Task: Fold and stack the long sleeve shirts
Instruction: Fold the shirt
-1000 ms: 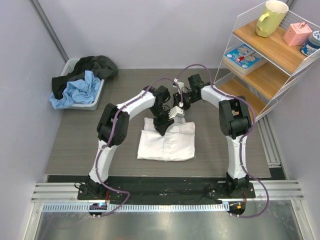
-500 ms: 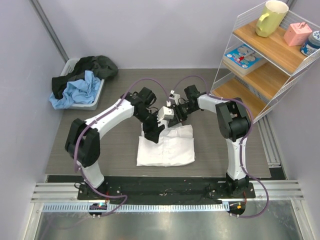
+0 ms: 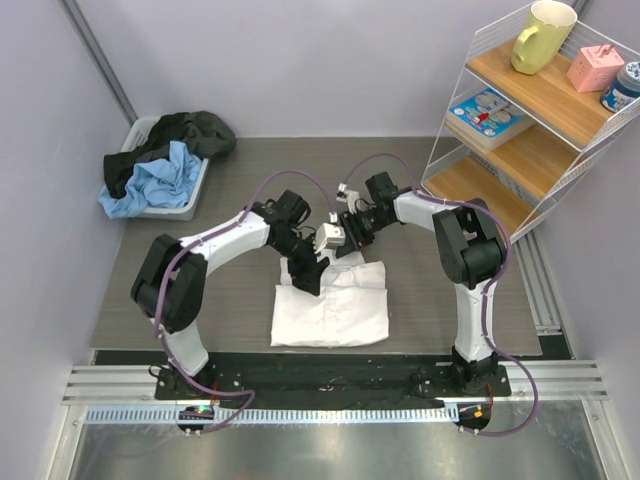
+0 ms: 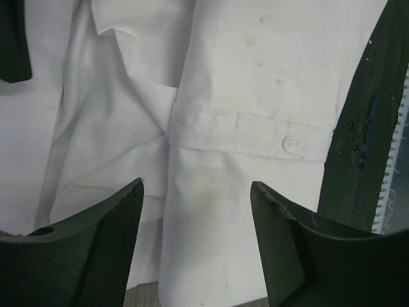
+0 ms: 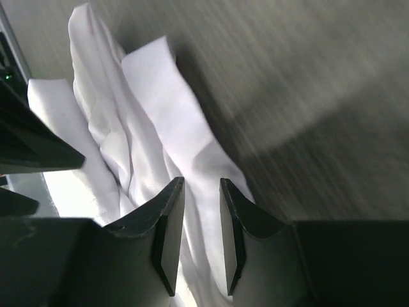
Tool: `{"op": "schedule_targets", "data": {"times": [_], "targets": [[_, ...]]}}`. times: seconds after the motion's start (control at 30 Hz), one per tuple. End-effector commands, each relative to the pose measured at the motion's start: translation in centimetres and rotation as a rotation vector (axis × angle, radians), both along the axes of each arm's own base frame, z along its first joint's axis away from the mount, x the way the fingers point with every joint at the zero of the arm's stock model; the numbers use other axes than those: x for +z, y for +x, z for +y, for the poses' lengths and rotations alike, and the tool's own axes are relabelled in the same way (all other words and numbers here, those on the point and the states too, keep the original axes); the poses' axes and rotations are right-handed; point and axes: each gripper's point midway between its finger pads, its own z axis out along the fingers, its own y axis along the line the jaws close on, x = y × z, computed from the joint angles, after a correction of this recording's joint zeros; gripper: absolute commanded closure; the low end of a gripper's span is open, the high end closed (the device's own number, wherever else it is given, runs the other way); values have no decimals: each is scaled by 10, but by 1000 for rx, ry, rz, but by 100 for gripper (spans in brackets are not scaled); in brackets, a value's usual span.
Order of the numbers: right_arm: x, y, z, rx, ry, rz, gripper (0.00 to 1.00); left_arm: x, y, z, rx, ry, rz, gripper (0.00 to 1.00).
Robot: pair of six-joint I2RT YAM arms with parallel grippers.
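My left gripper grabs the white shirt's folded edge (image 4: pixel 172 148) beside the button placket (image 4: pixel 249 137) next, to fold it over the shirt's far part.
A white long sleeve shirt (image 3: pixel 335 310) lies folded on the table in front of the arms. My left gripper (image 3: pixel 308 275) hangs open just above its far left part. In the left wrist view a buttoned cuff (image 4: pixel 249 137) crosses the white cloth beyond the gripper (image 4: pixel 197 185), and nothing sits between the fingers. My right gripper (image 3: pixel 345 232) is at the shirt's far edge. Its jaws (image 5: pixel 199 185) stand narrowly apart above a bunched ridge of the white shirt (image 5: pixel 160 115), not gripping it.
A grey bin (image 3: pixel 185 205) at the far left holds dark clothes (image 3: pixel 190 130) and light blue clothes (image 3: pixel 150 185). A wire shelf (image 3: pixel 520 150) stands at the far right with a yellow mug (image 3: pixel 543 35) and a pink box (image 3: pixel 596 68).
My left arm swung left and its gripper opened, letting go of the cloth. The shirt slid toward the near edge. My right gripper moved left and nearer and closed slightly.
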Motion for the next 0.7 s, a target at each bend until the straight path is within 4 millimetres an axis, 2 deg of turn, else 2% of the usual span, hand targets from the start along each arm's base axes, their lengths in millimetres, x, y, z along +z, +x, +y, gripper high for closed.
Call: {"op": "schedule_targets", "data": {"times": [0.0,0.2,0.3,0.4,0.43,0.47,0.5,0.57,0.6,0.67], "targets": [[18,33,0,-25,-11,-97,66,2,17,-20,-33,-81,-26,33],[42,29,11,-25,62,-74,67,-19,10,-11,-58,-22,8,37],[47,19,18,-12,92,-41,67,-20,7,-11,-70,-25,20,41],[33,11,21,9,76,-27,68,-19,7,-13,-76,-26,24,54],[28,11,21,16,65,-32,68,-19,5,-12,-77,-19,36,65],[21,11,19,20,48,-35,68,-17,4,-11,-81,-21,40,71],[10,12,18,23,31,-30,69,-14,6,-12,-82,-22,39,81],[-1,13,14,35,6,-33,69,-10,4,-11,-76,-13,54,91],[-10,10,13,40,-6,-15,69,-8,6,-13,-70,-13,55,100],[-15,11,12,52,-17,-17,69,-4,7,-13,-61,-13,62,100]]}}
